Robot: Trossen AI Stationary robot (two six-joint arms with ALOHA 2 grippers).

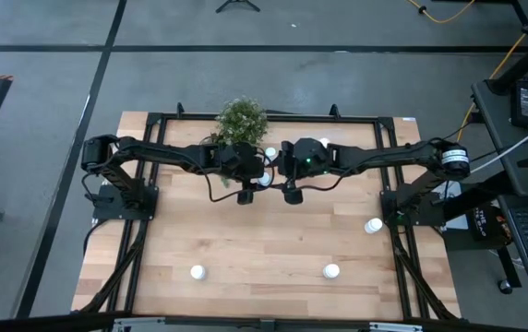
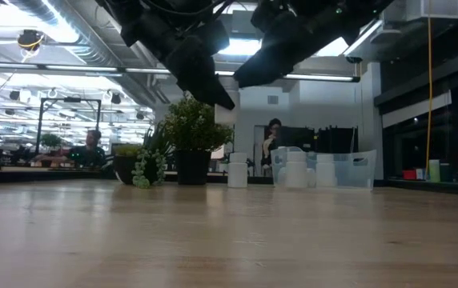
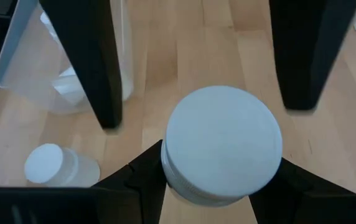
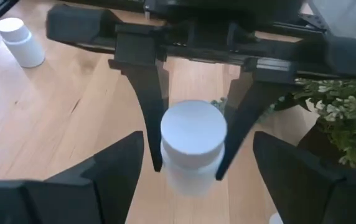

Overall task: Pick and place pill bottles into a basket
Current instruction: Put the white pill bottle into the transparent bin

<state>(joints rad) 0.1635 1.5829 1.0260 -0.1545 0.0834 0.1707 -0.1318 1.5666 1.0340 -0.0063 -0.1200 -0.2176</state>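
I need to move my right gripper further around the white bottle (image 4: 193,124) before closing it, because its fingertips don't reach past the bottle's middle yet. Closing now would barely pinch the bottle.
A white pill bottle (image 4: 193,143) hangs above the table's far middle, with my left gripper (image 3: 221,183) shut on it. My right gripper (image 4: 193,171) is open; its fingers (image 3: 84,62) stand wide on either side of that bottle, apart from it. The basket (image 3: 22,74), a clear dish with bottles inside, rests on the table just beyond; the low view shows it too (image 2: 353,170). In the high view the held bottle (image 1: 264,180) shows between the two wrists. My left gripper pinches the bottle between its two fingers, on opposite sides of the cap and the body just below it (image 4: 173,158). The fingers (image 4: 147,93) slant down from the table's left side. The bottle sits roughly upright, cap up, lifted clear of the table.
A potted plant (image 1: 243,118) stands at the far edge behind the grippers. Loose bottles stand at the near left (image 1: 197,272), near right (image 1: 331,271) and right (image 1: 372,225); another stands beside the basket (image 3: 60,165). People (image 2: 93,144) sit in the room beyond.
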